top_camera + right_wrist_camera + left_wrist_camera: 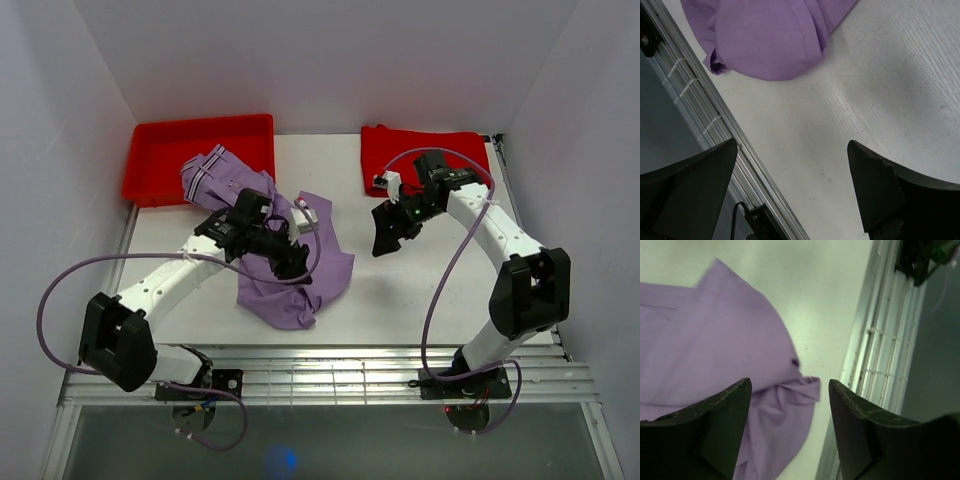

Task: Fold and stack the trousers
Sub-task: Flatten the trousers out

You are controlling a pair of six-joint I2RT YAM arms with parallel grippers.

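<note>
The hemmed edge of the trousers is far from the striped end, and my right gripper needs to grab the trousers (330,268) by that edge next. Then I will spread them out for folding.
The lilac trousers (330,268) lie crumpled on the white table. One striped end (205,172) drapes over the rim of the red tray, and the rest spreads toward the front. My left gripper (293,265) hovers over the middle of the heap. In the left wrist view it (790,382) is open, with the fabric (730,335) lying loose below and between its fingers, not pinched. My right gripper (385,238) hangs over bare table to the right of the trousers. The right wrist view shows it (792,142) open and empty, with the trousers' edge (770,40) ahead of it.
A red tray (160,160) stands at the back left. A flat red item (400,150) lies at the back right, behind the right arm. A slatted metal rail (330,365) runs along the table's front edge. White walls close in the sides and back.
</note>
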